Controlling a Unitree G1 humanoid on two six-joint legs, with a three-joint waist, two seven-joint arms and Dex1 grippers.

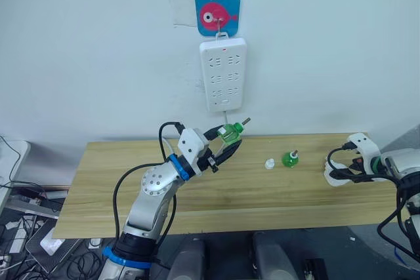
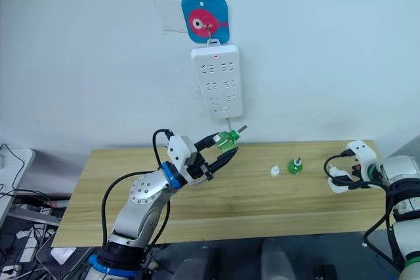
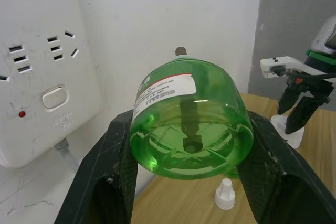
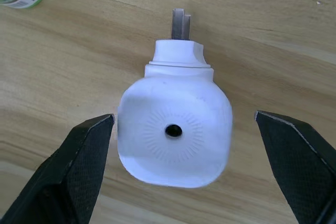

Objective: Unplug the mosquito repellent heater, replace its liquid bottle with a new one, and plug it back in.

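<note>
I need to pick up the white heater by its rounded housing (image 4: 174, 140) with my right gripper next. That leaves the heater's prongs free to plug back in.
My left gripper (image 1: 226, 141) is shut on a green liquid bottle (image 3: 189, 114). It holds the bottle tilted in the air over the back of the table, just below the wall power strip, with the wick end pointing away from me. A second green bottle (image 1: 289, 159) stands on the table with a small white cap (image 1: 269, 163) beside it. At the table's right end lies the white mosquito repellent heater (image 4: 175, 132), vent hole toward the wrist camera and prongs pointing away. My right gripper (image 4: 184, 119) is open, one finger on each side of the heater, neither touching it.
A white power strip (image 1: 224, 73) hangs on the wall from a blue fish-print hook plate (image 1: 217, 12), its cord dropping behind the wooden table (image 1: 216, 198). Cables lie on the floor at the left.
</note>
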